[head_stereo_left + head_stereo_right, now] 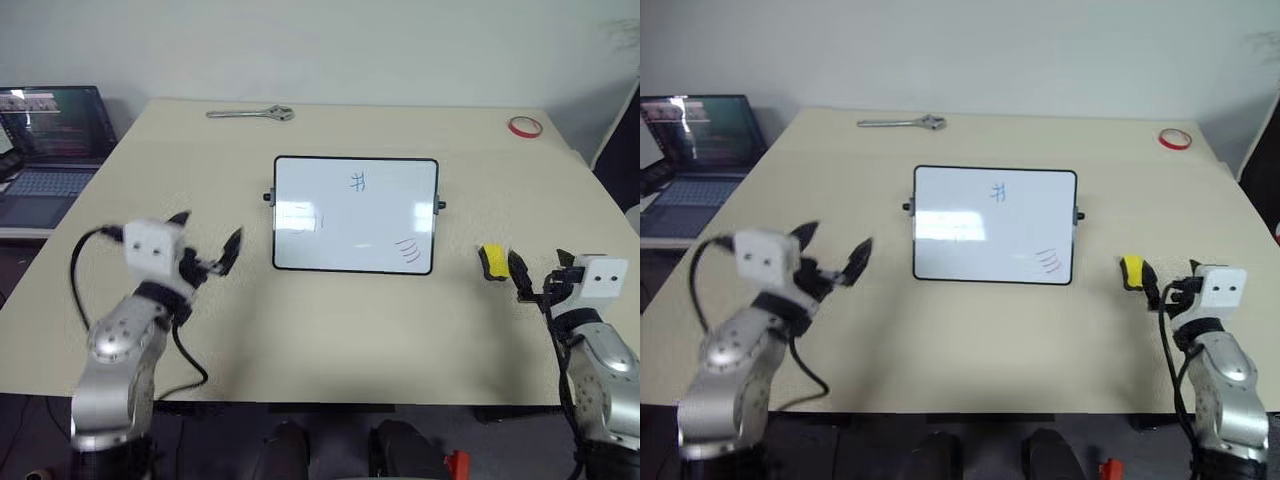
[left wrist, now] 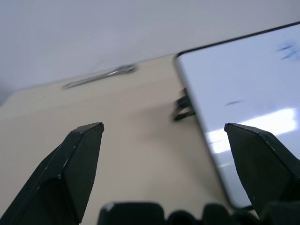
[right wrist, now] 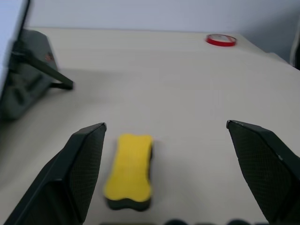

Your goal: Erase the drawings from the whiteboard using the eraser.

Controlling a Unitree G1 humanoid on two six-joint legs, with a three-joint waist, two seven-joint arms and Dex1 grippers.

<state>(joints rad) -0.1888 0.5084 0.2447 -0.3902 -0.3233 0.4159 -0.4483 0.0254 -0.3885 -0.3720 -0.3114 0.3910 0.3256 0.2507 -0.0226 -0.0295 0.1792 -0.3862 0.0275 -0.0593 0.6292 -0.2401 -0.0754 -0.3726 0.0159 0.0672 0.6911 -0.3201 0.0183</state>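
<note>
My right gripper is to take hold of the eraser [image 1: 491, 262] next by its long curved-in sides, because the eraser is narrower at its middle than at its ends.
The whiteboard [image 1: 355, 214] lies in the middle of the beige table, black-framed with small side knobs. On it are the drawings: a blue hash mark [image 1: 358, 181] near its far edge, red curved strokes [image 1: 407, 249] at its near right corner and a faint dark sketch [image 1: 300, 220] at its left. The yellow eraser [image 1: 491, 262] with a black underside rests on the table right of the board. My right gripper [image 1: 540, 272] stands open just right of the eraser [image 3: 129, 170], which lies ahead of its fingertips, not yet between them. My left gripper [image 1: 207, 237] hovers open left of the board.
A metal wrench [image 1: 250, 114] lies at the table's far edge. A red tape ring [image 1: 524, 126] sits at the far right corner. An open laptop [image 1: 45, 150] stands on a lower surface left of the table.
</note>
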